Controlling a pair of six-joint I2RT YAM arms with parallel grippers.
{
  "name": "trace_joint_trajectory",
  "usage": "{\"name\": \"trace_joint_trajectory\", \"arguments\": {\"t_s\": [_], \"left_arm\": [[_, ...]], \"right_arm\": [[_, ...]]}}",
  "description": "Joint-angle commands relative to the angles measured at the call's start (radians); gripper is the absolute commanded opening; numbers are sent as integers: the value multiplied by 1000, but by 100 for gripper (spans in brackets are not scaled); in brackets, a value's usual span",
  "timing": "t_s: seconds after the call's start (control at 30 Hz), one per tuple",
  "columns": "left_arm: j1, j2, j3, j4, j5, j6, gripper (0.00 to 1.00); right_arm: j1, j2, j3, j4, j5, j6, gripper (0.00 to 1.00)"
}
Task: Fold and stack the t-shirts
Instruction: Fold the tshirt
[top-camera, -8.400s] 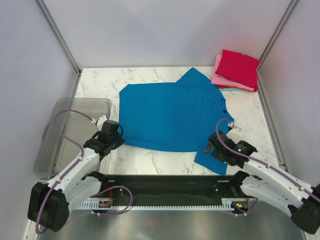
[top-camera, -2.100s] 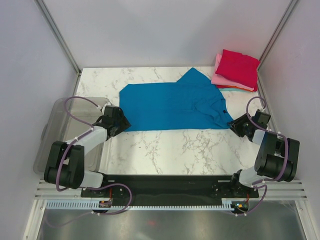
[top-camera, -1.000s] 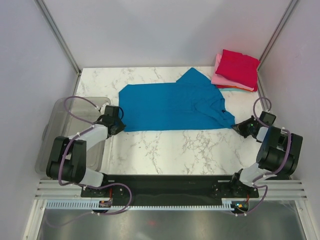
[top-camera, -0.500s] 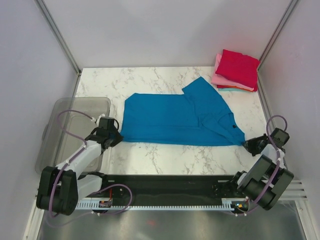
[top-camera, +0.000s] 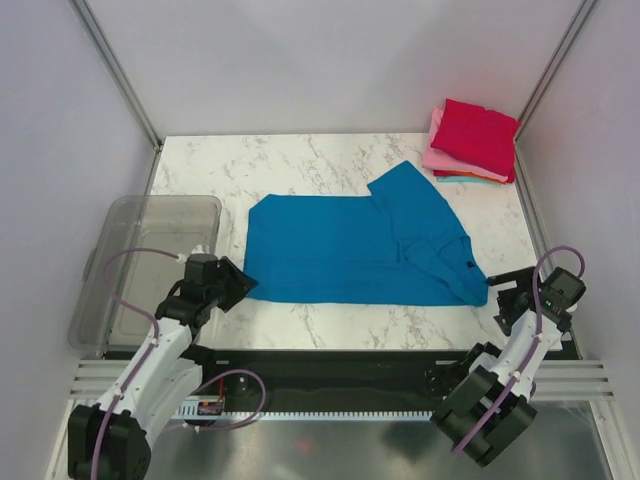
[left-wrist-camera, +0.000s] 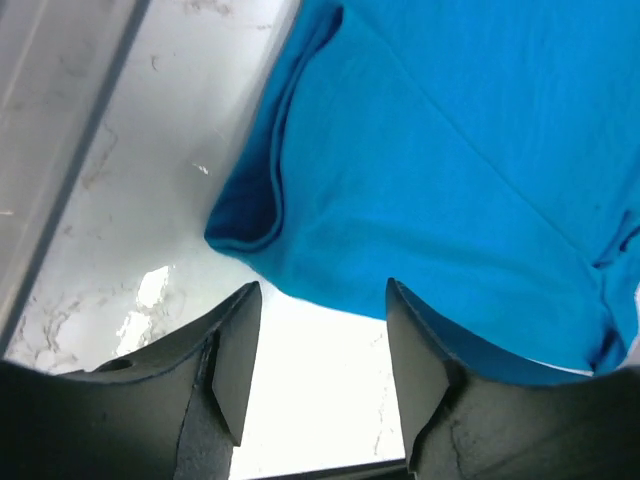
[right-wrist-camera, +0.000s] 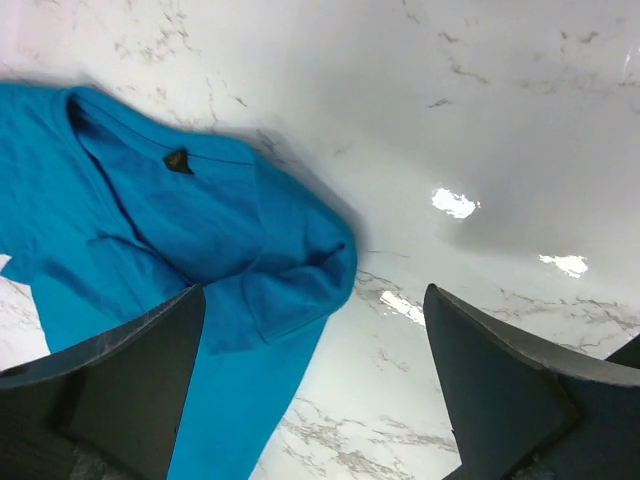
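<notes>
I will next grip the shirt's far corner on the bin side with my left gripper, to fold the far edge of the bright blue t-shirt (top-camera: 355, 250) nearward.
The bright blue t-shirt (top-camera: 355, 250) lies flat mid-table, folded lengthwise, its collar end to the right. My left gripper (top-camera: 233, 284) stands open just off the shirt's left corner (left-wrist-camera: 245, 225), with nothing between its fingers. My right gripper (top-camera: 506, 291) is wide open beside the collar-end corner (right-wrist-camera: 300, 270), apart from the cloth. In the wrist views the left gripper (left-wrist-camera: 322, 290) and the right gripper (right-wrist-camera: 314, 295) both show bare marble between the fingers. Folded t-shirts are stacked at the back right: crimson (top-camera: 478, 135) on top, pink (top-camera: 440, 155) below it.
A clear grey plastic bin (top-camera: 130, 250) stands on the table's left end, beside the left arm. Metal frame posts rise at both back corners. The black base rail (top-camera: 330, 370) runs along the near edge.
Both grippers have opened and let go of the blue shirt's corners. The shirt has been drawn toward the near edge, and both arms have pulled back a little from it.
</notes>
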Motion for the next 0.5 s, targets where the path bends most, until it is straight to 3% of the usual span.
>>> {"name": "trace_joint_trajectory", "arguments": {"t_s": [0.0, 0.23, 0.47], "left_arm": [[11, -57, 24, -110, 74, -70, 61], [11, 61, 423, -187, -33, 175, 60], [13, 518, 782, -96, -128, 399, 56]], "right_arm": [[-6, 23, 106, -79, 22, 1, 98], [28, 95, 283, -44, -99, -45, 97], [308, 190, 512, 60, 16, -89, 98]]}}
